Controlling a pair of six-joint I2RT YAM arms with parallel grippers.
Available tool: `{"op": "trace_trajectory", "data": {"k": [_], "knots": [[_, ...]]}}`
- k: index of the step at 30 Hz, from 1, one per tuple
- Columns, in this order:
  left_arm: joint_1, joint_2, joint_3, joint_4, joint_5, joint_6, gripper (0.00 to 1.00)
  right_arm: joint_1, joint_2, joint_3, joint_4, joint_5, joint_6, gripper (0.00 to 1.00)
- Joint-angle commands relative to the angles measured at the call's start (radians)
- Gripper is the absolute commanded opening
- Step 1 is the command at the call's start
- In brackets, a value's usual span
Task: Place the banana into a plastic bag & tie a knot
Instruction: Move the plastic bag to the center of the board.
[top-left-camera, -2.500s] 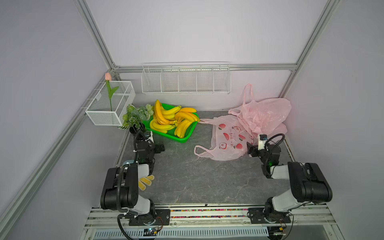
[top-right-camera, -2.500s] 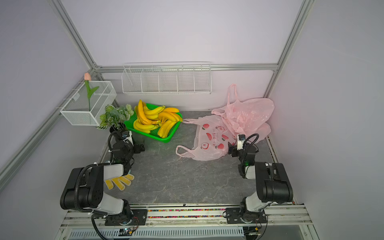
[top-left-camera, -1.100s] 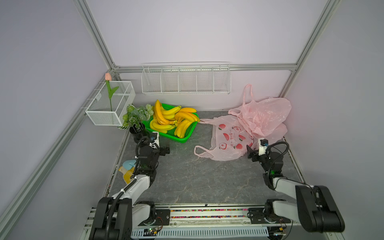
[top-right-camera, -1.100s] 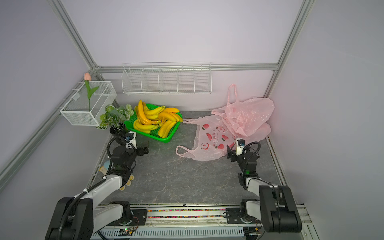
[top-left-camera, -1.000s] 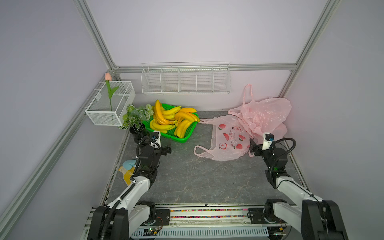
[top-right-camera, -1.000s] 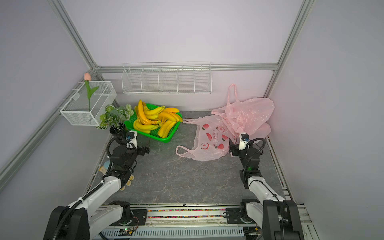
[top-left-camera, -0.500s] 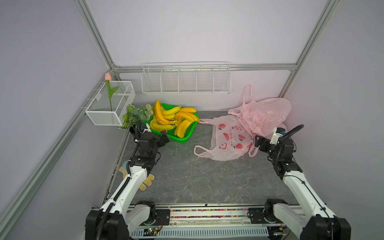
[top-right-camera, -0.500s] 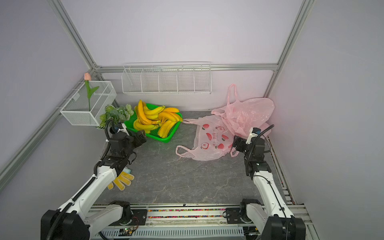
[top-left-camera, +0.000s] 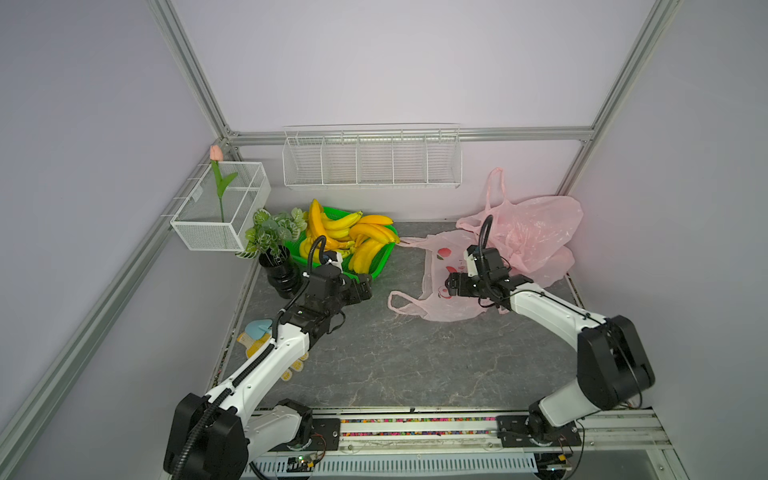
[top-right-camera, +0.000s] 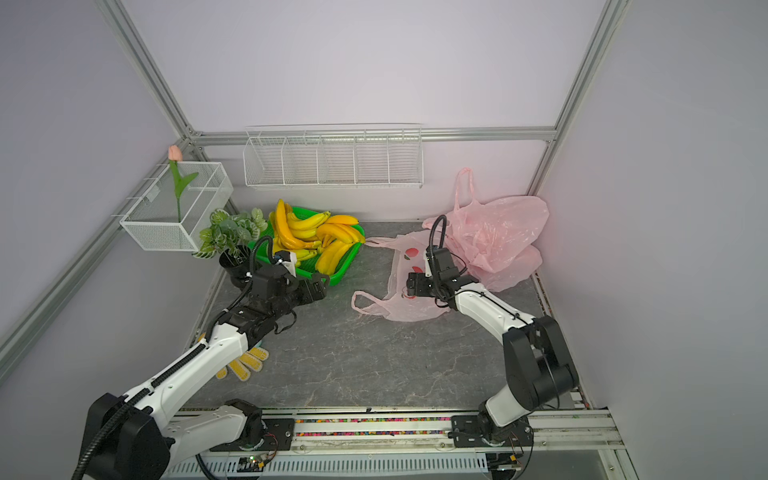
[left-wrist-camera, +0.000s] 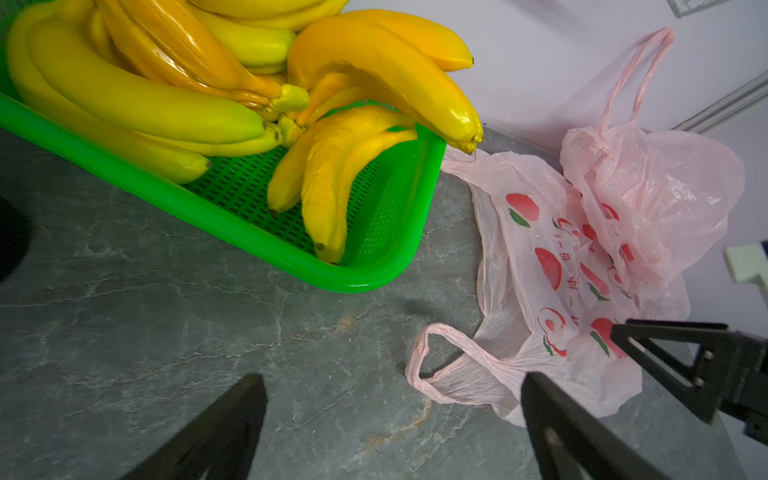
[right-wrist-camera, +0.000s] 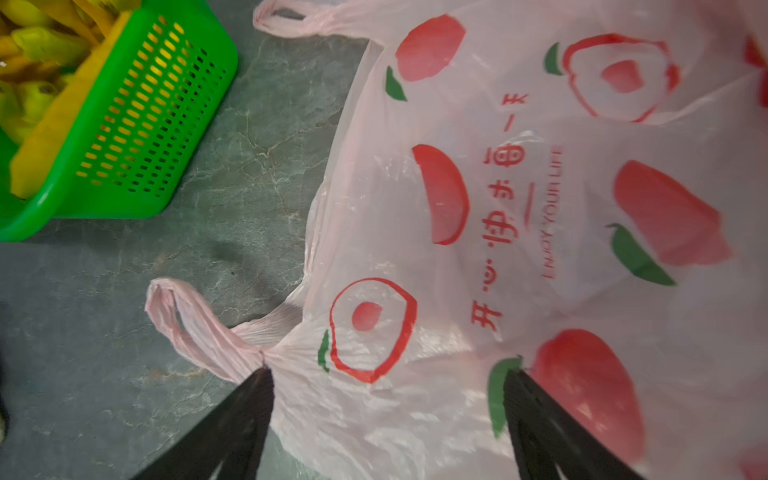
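My left gripper will grab the far handle of the plastic bag beside the tray next, to lift the opening of the plastic bag (top-left-camera: 436, 257) so my right gripper can open it.
Several yellow bananas (top-left-camera: 353, 237) (top-right-camera: 316, 237) (left-wrist-camera: 332, 187) are piled in a green tray (top-left-camera: 376, 272) (top-right-camera: 340, 275) (left-wrist-camera: 249, 232) at the back left. A flat pink plastic bag (top-left-camera: 436, 257) (top-right-camera: 401, 266) (left-wrist-camera: 540, 257) (right-wrist-camera: 498, 208) with red fruit print lies right of the tray, one handle loop (right-wrist-camera: 178, 316) toward the front. My left gripper (top-left-camera: 365, 291) (top-right-camera: 320, 291) (left-wrist-camera: 390, 378) hovers open and empty over bare table at the tray's front corner. My right gripper (top-left-camera: 451, 286) (top-right-camera: 411, 286) (right-wrist-camera: 386, 372) hangs open above the bag's near part, holding nothing.
More crumpled pink bags (top-left-camera: 532, 232) are heaped in the back right corner. A potted plant (top-left-camera: 274, 249) stands left of the tray. A wire basket (top-left-camera: 220, 208) with a tulip and a wire rack (top-left-camera: 370, 158) hang on the walls. A glove (top-right-camera: 245, 361) lies by the left arm.
Both arms have unfolded and reached forward: the left gripper to the tray's front corner, the right gripper out over the printed bag. Both stay open.
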Motion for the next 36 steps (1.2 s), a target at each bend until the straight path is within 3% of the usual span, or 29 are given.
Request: {"op": "trace_trajectory", "data": {"k": [1,5,13,21,28,32,36], "knots": [[-0.023,0.057,0.019,0.01,0.026,-0.02,0.93,0.048,0.116,0.081,-0.089,0.025,0.026,0.89],[-0.055,0.116,0.032,0.036,0.021,-0.026,0.89,0.088,0.193,0.087,-0.119,0.025,0.053,0.89],[-0.106,0.194,0.083,0.019,0.013,-0.026,0.79,0.093,0.154,-0.077,-0.117,0.001,0.137,0.89],[-0.206,0.343,0.267,-0.039,-0.02,-0.004,0.74,0.086,-0.133,-0.313,-0.173,0.112,0.217,0.89],[-0.282,0.621,0.548,-0.151,-0.057,0.075,0.75,0.056,-0.368,-0.472,-0.194,0.161,0.266,0.89],[-0.287,0.757,0.664,-0.237,-0.074,0.151,0.76,0.017,-0.406,-0.5,-0.173,0.129,0.258,0.89],[-0.288,0.808,0.694,-0.259,-0.059,0.246,0.78,0.01,-0.393,-0.498,-0.149,0.108,0.246,0.89]]}}
